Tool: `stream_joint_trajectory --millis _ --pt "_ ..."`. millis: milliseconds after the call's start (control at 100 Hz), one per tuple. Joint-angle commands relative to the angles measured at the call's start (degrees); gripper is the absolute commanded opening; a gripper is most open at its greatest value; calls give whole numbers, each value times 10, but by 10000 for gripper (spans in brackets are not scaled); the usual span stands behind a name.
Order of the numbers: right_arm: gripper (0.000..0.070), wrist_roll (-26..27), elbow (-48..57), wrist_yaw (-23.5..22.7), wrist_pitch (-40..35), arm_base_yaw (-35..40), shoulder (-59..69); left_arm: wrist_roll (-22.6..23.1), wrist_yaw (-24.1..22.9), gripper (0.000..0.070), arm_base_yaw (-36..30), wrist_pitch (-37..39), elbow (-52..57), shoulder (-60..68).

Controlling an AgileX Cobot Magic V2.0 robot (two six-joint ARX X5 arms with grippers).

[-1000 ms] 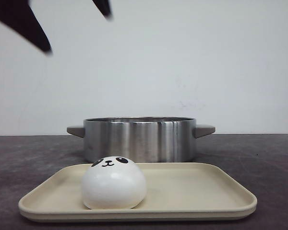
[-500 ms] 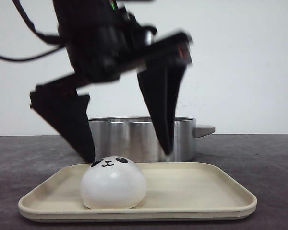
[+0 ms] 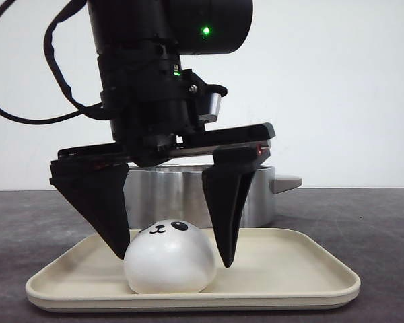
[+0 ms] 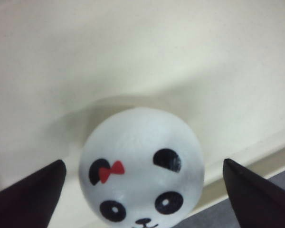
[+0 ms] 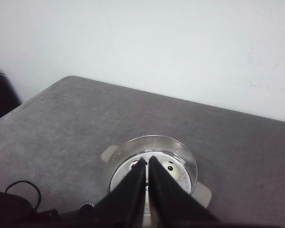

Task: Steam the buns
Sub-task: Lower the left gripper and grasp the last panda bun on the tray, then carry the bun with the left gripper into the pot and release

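Note:
The left gripper's fingertips are beside the panda-faced bun, low over the beige tray (image 3: 289,282). The left gripper needs to close on the bun, as it would hold the bun if it closed now.
One white panda-faced bun (image 3: 170,259) sits on the left half of the beige tray (image 3: 289,282). My left gripper (image 3: 174,260) is open and straddles it, one black finger on each side with the tips near the tray floor. The finger on the left (image 3: 111,215) is right at the bun's edge. In the left wrist view the bun (image 4: 141,166) shows a red bow and lies between the fingertips (image 4: 38,190). My right gripper (image 5: 147,159) is shut with nothing in it, high over the steel pot (image 5: 154,137). Buns (image 5: 173,171) lie inside the pot, partly hidden by its fingers.
The steel pot (image 3: 188,195) with two grey handles stands just behind the tray. The dark grey tabletop (image 3: 377,229) extends to both sides. A white wall is behind. Cables (image 3: 54,40) hang from the left arm.
The left gripper has dropped from the top of the front view to tray level, open around the bun. The bun has shifted slightly to the right.

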Motion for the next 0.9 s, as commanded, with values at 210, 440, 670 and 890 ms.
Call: stream_joint_trajectory --millis 210,440,670,890 --pt "1 -7 10 0 1 5 3 7 -8 91 -6 5 6 12" --pt "1 -13 10 0 1 5 3 38 -32 0 -13 1 12 5" --pt "1 -20 10 0 2 5 3 107 -116 0 -32 35 70 -76" --pt "1 -19 10 0 10 5 2 159 -134 0 -8 94 149 -111"
